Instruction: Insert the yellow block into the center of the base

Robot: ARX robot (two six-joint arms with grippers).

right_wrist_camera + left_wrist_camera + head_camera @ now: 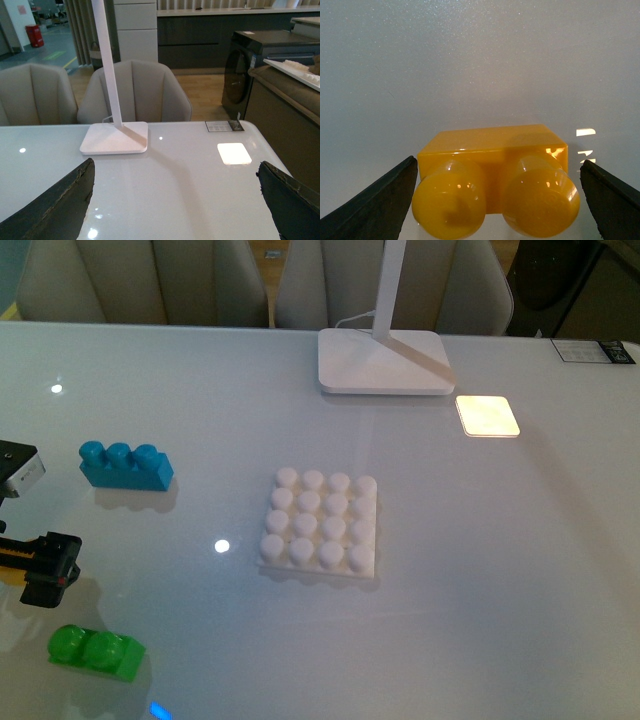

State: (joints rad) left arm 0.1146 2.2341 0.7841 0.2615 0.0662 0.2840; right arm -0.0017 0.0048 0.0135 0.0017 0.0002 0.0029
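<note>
I need my left gripper to grab the yellow block [492, 170] by its short ends next, to fit it into the base center.
The yellow block [492, 170] lies on the white table with its two studs facing the left wrist camera. My left gripper [497, 200] is open, with one black jaw on each side of the block and a small gap at each side. In the front view only part of the left gripper shows at the far left edge, with one of its fingers [52, 567] low over the table. The white studded base [320, 522] sits at the table's middle, well to the right of the left gripper. My right gripper [175, 200] is open and empty above bare table.
A blue three-stud brick [125, 465] lies left of the base. A green two-stud brick [95, 650] lies at the front left, close to the left gripper. The lamp foot [385, 360] and a glowing square tile [488, 416] are behind the base. Chairs stand beyond the far edge.
</note>
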